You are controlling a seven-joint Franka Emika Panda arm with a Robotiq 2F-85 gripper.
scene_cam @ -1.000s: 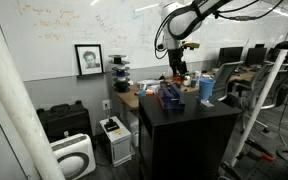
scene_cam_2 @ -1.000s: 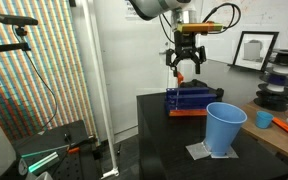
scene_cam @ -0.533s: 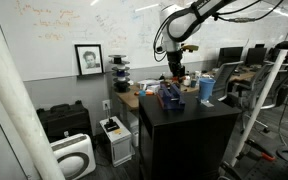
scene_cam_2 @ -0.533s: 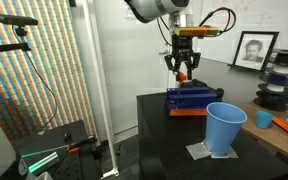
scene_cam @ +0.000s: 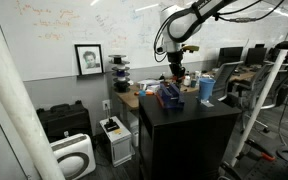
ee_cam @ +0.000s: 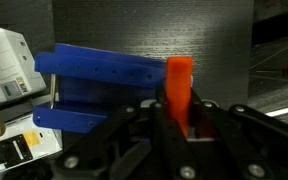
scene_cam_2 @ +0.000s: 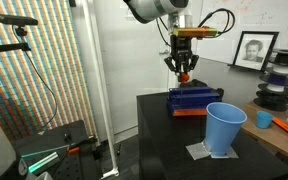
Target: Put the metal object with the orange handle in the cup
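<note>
The metal object has its orange handle (scene_cam: 175, 79) (ee_cam: 179, 91) between the robot's closed fingers, so it would come up if the gripper lifted now.
The orange handle of the metal object (ee_cam: 178, 88) stands up between my fingers in the wrist view, with my gripper (ee_cam: 180, 118) shut on it. Its metal part is hidden in that view. In both exterior views my gripper (scene_cam_2: 183, 72) (scene_cam: 176, 75) hangs just above the chunky dark blue object (scene_cam_2: 191, 99) (scene_cam: 170, 96), a bit of orange (scene_cam_2: 183, 73) showing between the fingers. The light blue cup (scene_cam_2: 224, 129) (scene_cam: 206, 90) stands upright with grey tape at its base, apart from my gripper, near the black table's edge.
The blue object rests on an orange base on the black table (scene_cam_2: 174, 140). A desk behind holds spools and a small blue cup (scene_cam_2: 264, 119). A framed portrait (scene_cam: 88, 59) leans on the whiteboard wall. A white pole (scene_cam_2: 96, 70) stands beside the table.
My fingers have gone from open to shut on the orange handle. The arm has stayed above the blue object.
</note>
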